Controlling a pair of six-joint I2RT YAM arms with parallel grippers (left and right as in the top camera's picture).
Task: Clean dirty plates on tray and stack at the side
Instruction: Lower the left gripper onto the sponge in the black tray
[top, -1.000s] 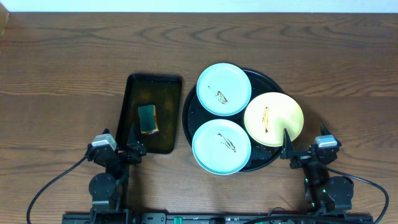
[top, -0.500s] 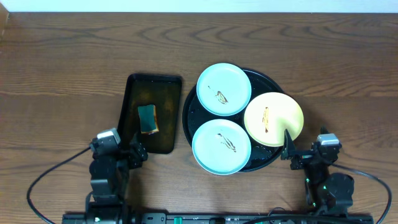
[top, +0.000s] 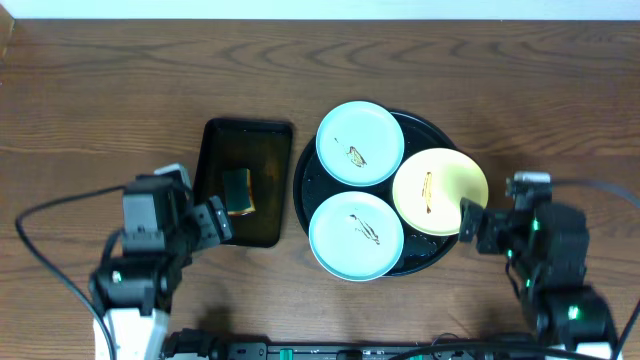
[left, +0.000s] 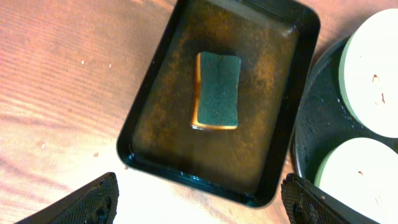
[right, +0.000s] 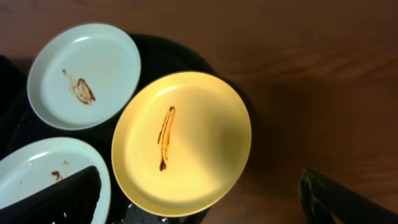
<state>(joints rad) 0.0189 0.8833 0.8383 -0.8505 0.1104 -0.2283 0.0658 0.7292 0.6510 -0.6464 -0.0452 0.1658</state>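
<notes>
I should next pinch the green-topped sponge from above across its long sides with my left gripper, so its bottom stays free to wipe the plates.
Three plates lie face up on the round black tray (top: 428, 127): a mint-blue plate (top: 360, 143) at the back, a mint-blue plate (top: 356, 236) at the front, and a yellow plate (top: 440, 191) on the right, each with a brown smear. My left gripper (top: 213, 220) is open and empty, just short of the rectangular tray's near edge; the left wrist view (left: 199, 208) shows its fingers wide apart. My right gripper (top: 470, 222) is open and empty at the yellow plate's near edge, seen in the right wrist view (right: 205, 208) above the yellow plate (right: 186, 140).
A smaller rectangular black tray (top: 212, 160) stands left of the round tray. It holds brownish water and a green-topped sponge (top: 238, 191), which also shows in the left wrist view (left: 217, 90). Bare wooden table lies right of the yellow plate (right: 323, 93).
Both arms have risen and moved forward from the table's front edge. The left is now by the rectangular tray, the right by the yellow plate. The plates have not moved.
</notes>
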